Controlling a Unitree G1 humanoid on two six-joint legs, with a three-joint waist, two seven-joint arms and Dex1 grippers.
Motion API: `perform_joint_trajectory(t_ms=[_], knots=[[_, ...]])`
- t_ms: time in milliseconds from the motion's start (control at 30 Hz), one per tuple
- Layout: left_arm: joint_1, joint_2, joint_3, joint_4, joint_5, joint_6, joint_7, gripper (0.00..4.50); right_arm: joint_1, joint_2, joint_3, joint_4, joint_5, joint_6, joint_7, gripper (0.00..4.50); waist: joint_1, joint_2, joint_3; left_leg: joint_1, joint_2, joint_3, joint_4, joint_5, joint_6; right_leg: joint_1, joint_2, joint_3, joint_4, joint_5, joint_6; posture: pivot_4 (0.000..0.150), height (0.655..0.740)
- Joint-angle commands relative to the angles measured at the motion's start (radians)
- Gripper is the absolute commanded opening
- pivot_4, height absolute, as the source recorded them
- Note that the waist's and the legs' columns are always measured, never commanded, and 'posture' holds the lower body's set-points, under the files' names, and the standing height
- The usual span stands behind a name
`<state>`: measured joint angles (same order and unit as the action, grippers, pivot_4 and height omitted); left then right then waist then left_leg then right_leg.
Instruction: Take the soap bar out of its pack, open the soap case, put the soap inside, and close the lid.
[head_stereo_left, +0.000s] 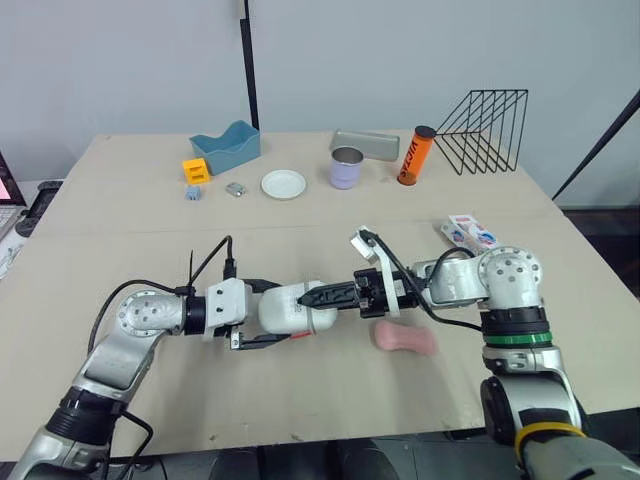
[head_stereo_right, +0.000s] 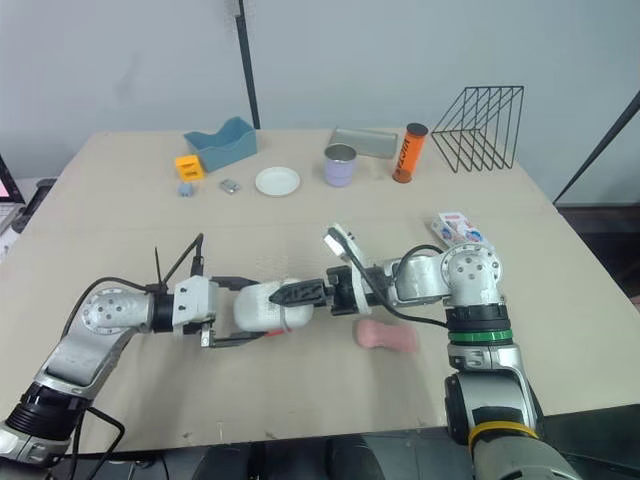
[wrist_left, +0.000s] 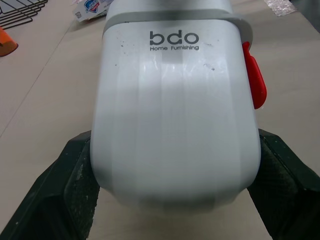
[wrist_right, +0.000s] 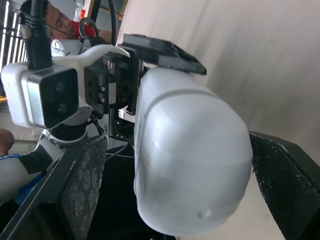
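Observation:
My right gripper grabs the rounded closed end (head_stereo_left: 322, 311) of the soap case's white lid next, to open the case for the bare soap bar (head_stereo_left: 405, 338).
The white soap case (head_stereo_left: 295, 307), lid closed and with a red latch (wrist_left: 254, 75) on its side, hangs just above the table in my left gripper (head_stereo_left: 285, 312), which is shut on its sides. My right gripper (head_stereo_left: 322, 298) comes from the right and is open, straddling the case's free end; one finger (wrist_right: 285, 185) touches the case, and the other finger (wrist_right: 80, 190) stands a little off it. The bare pink soap bar (head_stereo_left: 405, 338) lies on the table just under my right wrist. The soap pack (head_stereo_left: 468, 233) lies further back on the right.
Along the back stand a blue tray (head_stereo_left: 226, 146), an orange block (head_stereo_left: 195, 170), a white saucer (head_stereo_left: 284, 184), a purple cup (head_stereo_left: 346, 167), a grey metal tray (head_stereo_left: 366, 143), an orange tube (head_stereo_left: 415, 155) and a black wire rack (head_stereo_left: 485, 130). Table edge runs close in front.

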<state>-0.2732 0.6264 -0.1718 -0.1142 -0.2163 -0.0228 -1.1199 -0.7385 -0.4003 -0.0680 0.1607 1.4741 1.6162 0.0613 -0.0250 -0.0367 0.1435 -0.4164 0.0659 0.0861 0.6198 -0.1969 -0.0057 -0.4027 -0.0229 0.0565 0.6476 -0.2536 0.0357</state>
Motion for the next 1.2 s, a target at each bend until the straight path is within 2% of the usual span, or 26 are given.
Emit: perform_joint_trajectory(t_ms=[33,133,167,233,567,700,967,1200], knots=[[-0.013,-0.004,0.007,-0.007,-0.009,-0.006,0.004,3.48,0.000,-0.002,-0.015,0.002,0.056,-0.002,-0.025,4.01,0.000,0.000,0.000,0.000,0.000,0.000,0.000,0.000,0.000,0.000,0.000,0.000,0.000,0.000,0.000,0.150,0.7393],[-0.017,-0.010,0.006,-0.004,-0.008,-0.005,0.009,3.48,0.000,-0.007,-0.002,0.015,0.087,-0.002,-0.040,2.95,0.000,0.000,0.000,0.000,0.000,0.000,0.000,0.000,0.000,0.000,0.000,0.000,0.000,0.000,0.000,0.150,0.7393],[-0.018,-0.012,0.006,-0.004,-0.007,-0.004,0.010,3.48,0.001,-0.008,0.003,0.017,0.099,-0.002,-0.045,2.44,0.000,0.000,0.000,0.000,0.000,0.000,0.000,0.000,0.000,0.000,0.000,0.000,0.000,0.000,0.000,0.150,0.7393],[-0.019,-0.015,0.005,-0.001,-0.003,-0.009,0.013,3.48,0.003,-0.008,0.010,0.022,0.128,-0.002,-0.059,2.09,0.000,0.000,0.000,-0.001,0.000,-0.001,0.000,0.000,0.001,0.000,0.000,0.000,0.000,0.000,0.000,0.150,0.7393],[-0.014,-0.018,0.007,-0.013,-0.003,-0.002,0.010,3.48,0.014,-0.023,0.054,0.039,0.213,-0.037,-0.126,2.08,0.000,0.000,0.000,-0.002,0.000,-0.001,0.000,0.001,0.001,-0.001,0.000,0.000,0.000,0.000,0.000,0.150,0.7393],[-0.001,-0.007,0.006,-0.030,-0.009,0.009,-0.004,3.48,0.007,-0.034,0.047,0.077,0.201,-0.055,-0.126,2.08,0.000,0.000,0.000,-0.003,0.000,-0.001,0.000,0.001,0.001,-0.002,0.000,0.000,0.000,0.000,0.001,0.150,0.7393],[-0.011,-0.010,0.016,-0.034,-0.012,0.015,0.005,3.48,0.055,-0.038,0.056,0.109,0.086,-0.043,-0.097,2.08,0.000,0.000,0.000,-0.003,0.000,-0.002,0.000,0.001,0.001,-0.002,0.000,-0.001,0.000,0.001,0.001,0.150,0.7393],[-0.004,0.000,0.021,-0.027,-0.007,0.008,0.002,3.48,0.041,-0.037,0.041,0.103,0.102,-0.035,-0.084,2.08,0.000,0.000,0.000,-0.004,0.000,-0.002,0.000,0.001,0.002,-0.003,0.000,-0.001,0.000,0.001,0.001,0.150,0.7393]])
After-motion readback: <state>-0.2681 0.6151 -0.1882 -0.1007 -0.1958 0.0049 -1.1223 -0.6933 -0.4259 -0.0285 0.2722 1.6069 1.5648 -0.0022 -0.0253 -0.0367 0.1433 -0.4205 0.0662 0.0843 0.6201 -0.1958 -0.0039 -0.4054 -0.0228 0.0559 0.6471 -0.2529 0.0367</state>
